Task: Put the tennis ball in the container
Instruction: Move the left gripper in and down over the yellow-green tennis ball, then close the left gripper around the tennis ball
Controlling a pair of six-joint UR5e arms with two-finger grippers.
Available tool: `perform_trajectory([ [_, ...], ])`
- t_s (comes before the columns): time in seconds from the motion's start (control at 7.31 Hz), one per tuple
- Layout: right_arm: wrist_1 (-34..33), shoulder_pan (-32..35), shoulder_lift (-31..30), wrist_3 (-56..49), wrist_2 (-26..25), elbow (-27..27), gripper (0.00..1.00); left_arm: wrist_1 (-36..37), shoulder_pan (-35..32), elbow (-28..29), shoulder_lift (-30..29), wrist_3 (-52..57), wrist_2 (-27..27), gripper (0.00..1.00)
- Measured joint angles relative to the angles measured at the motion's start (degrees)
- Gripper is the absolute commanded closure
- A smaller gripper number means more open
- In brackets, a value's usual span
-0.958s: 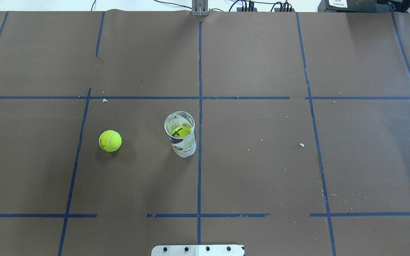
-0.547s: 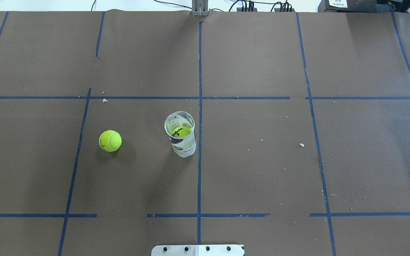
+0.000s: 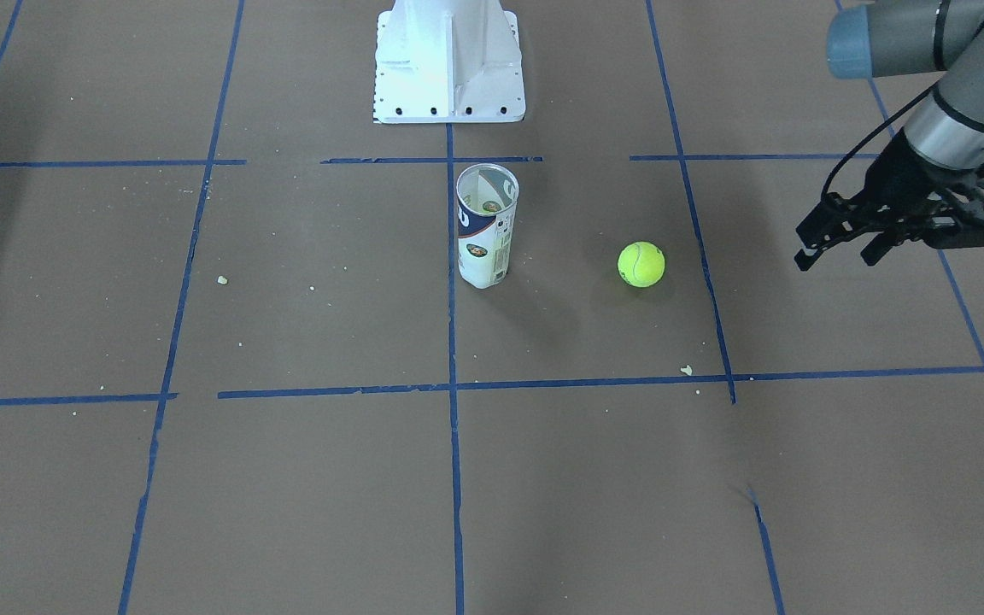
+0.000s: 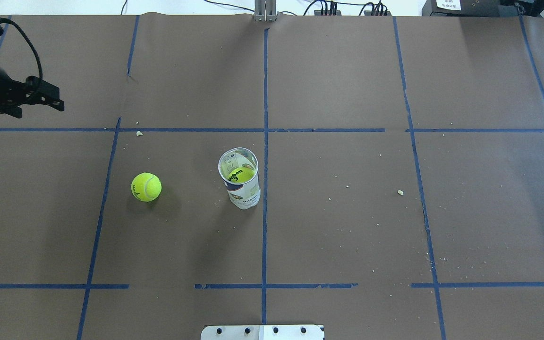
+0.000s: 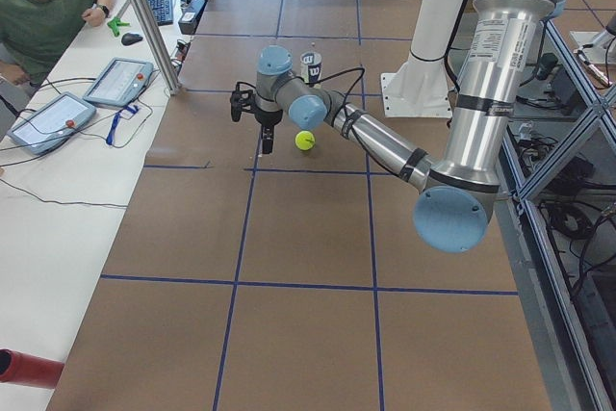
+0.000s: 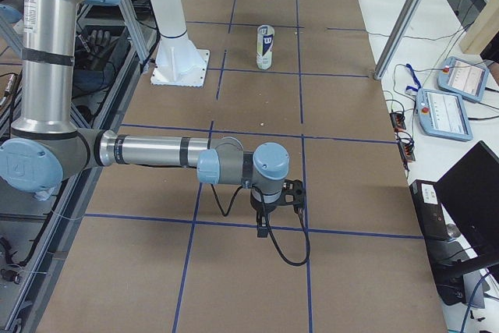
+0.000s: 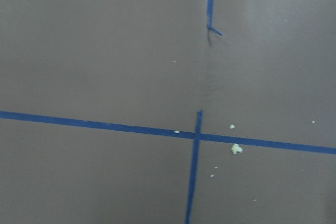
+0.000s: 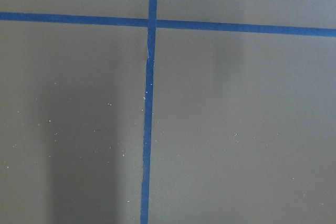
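My left gripper grabs the ball around its round fuzzy body (image 3: 641, 265) next, to put the tennis ball into the container (image 3: 488, 225).
The tennis ball (image 4: 146, 187) lies loose on the brown table, left of the container (image 4: 243, 191) in the overhead view. The container is a clear can with a white and dark-blue label, standing upright with its top open, and a second yellow-green ball (image 4: 240, 175) rests inside it. My left gripper (image 4: 39, 109) hovers open and empty at the far left, well away from the loose ball (image 3: 641, 264). In the front-facing view the left gripper (image 3: 836, 256) is at the right edge. My right gripper (image 6: 274, 210) shows only in the right side view, far from the container (image 6: 266, 47); it is empty, but I cannot tell whether it is open or closed.
The white robot base (image 3: 449, 64) stands behind the can. Blue tape lines and small crumbs mark the brown table cover. An operator (image 5: 43, 7) sits at a side bench with tablets (image 5: 117, 79) beyond the table's far edge.
My left gripper has come into the overhead view from the left edge and moved rightward. The loose ball and the can have not moved.
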Motion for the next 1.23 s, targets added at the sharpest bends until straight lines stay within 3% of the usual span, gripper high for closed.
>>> perform_trajectory([
  [0.55, 0.0, 0.0, 0.03, 0.0, 0.0, -0.02, 0.0, -0.28, 13.24, 2.63, -3.41, -10.61, 7.93, 0.0],
  [1.23, 0.0, 0.0, 0.02, 0.0, 0.0, -0.03, 0.0, -0.86, 17.72, 4.82, -3.72, -13.33, 9.4, 0.0],
])
